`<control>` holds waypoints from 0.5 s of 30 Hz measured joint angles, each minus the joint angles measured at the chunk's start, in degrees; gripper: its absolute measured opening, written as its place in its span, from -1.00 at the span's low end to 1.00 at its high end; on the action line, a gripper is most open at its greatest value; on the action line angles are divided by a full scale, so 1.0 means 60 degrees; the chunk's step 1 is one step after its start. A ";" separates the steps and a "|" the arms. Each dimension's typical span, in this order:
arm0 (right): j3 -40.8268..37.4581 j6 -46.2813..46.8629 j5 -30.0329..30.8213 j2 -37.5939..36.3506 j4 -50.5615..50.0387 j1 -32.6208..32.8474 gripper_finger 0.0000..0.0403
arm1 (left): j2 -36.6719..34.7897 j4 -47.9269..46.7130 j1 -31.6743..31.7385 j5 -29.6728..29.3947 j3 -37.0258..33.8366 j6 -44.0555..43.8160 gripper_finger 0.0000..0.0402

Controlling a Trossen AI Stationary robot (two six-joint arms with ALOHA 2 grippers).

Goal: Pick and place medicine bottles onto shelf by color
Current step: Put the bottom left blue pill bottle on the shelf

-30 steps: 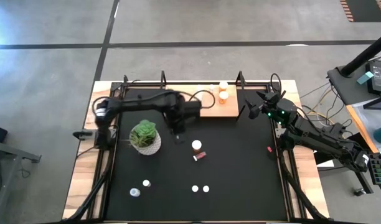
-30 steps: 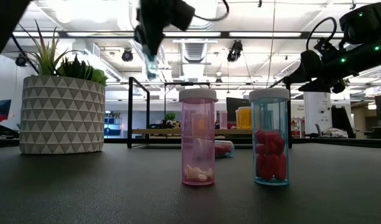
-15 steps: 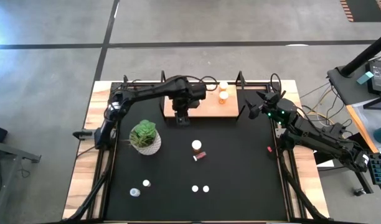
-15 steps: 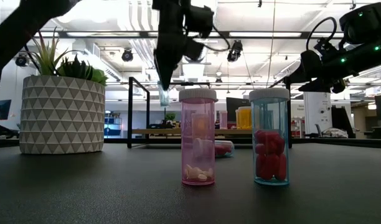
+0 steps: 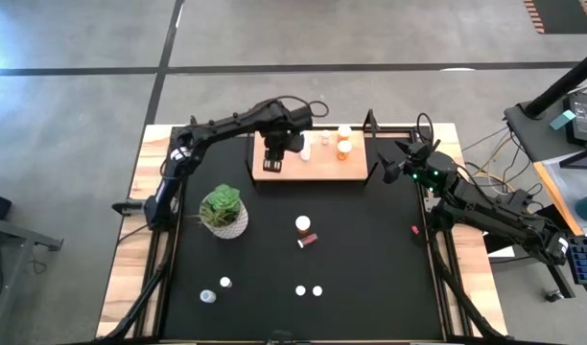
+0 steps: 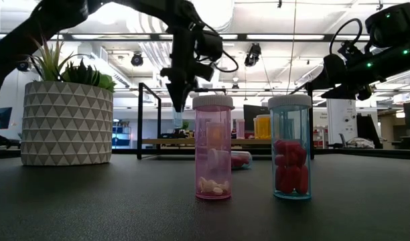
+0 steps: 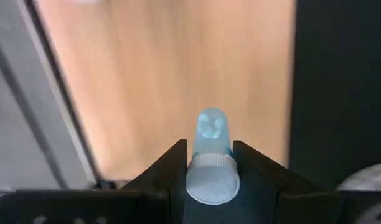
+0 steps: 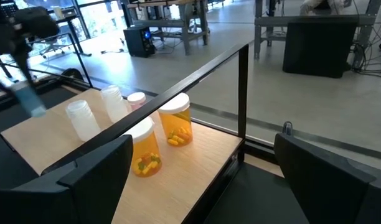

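Note:
I need to keep holding the small bluish bottle with my left gripper and move it about 7 cm across, away from the black mat, and about 2 cm down until it stands on the light-wood shelf. The bottle is hanging above the shelf and would fall if I let go now.
My left gripper (image 5: 274, 159) hangs over the left end of the shelf (image 5: 322, 171), a light-wood board at the table's far edge. It is shut on a small clear bluish medicine bottle (image 7: 212, 134) with a white cap, which also shows in the low view as the bottle (image 6: 177, 120). Two orange bottles (image 8: 175, 127) and pale ones (image 8: 81, 118) stand on the shelf. More medicine bottles stand on the black table, among them a pink one (image 6: 213, 147) and a blue one with red pills (image 6: 290, 147). My right gripper (image 8: 203, 171) waits open beside the shelf's right end. My left gripper pinches the bottle between its two fingers (image 7: 172, 174), by the white cap (image 7: 212, 182). The fingers come from above and point down. The bottle hangs upright below them, cap up, its bottom (image 6: 177, 125) clear of the shelf.
A green plant in a white patterned pot (image 5: 223, 213) stands left of centre. A red bottle (image 5: 308, 240) lies on its side next to a white-capped one (image 5: 303, 223). Black uprights (image 5: 371, 123) frame the shelf's ends. Several small bottles (image 5: 309, 289) stand near the front edge.
My left gripper has carried the bottle from over the table beside the plant toward the far edge, to above the shelf's left end. It has sunk lower and rolled about its own axis, and it has stayed shut on the bottle.

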 joint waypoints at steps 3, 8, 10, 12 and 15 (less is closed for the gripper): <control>0.0000 0.0000 -0.0003 0.0001 0.0000 0.0001 0.88 | 0.0000 0.0491 0.0292 -0.0069 -0.0038 0.1136 -0.53; 0.0000 0.0000 -0.0003 0.0003 0.0000 0.0003 0.88 | 0.0000 0.1186 0.0754 -0.0334 -0.0251 0.2488 -0.53; 0.0000 0.0000 -0.0001 0.0003 0.0000 0.0000 0.88 | 0.0000 0.1351 0.0888 -0.0355 -0.0300 0.2843 -0.53; 0.0000 0.0000 0.0000 0.0000 0.0000 0.0003 0.88 | 0.0013 0.1420 0.0987 -0.0352 -0.0308 0.3197 -0.53; 0.0000 0.0000 0.0000 0.0002 0.0000 0.0003 0.88 | 0.0047 0.1602 0.1090 -0.0347 -0.0316 0.3720 -0.53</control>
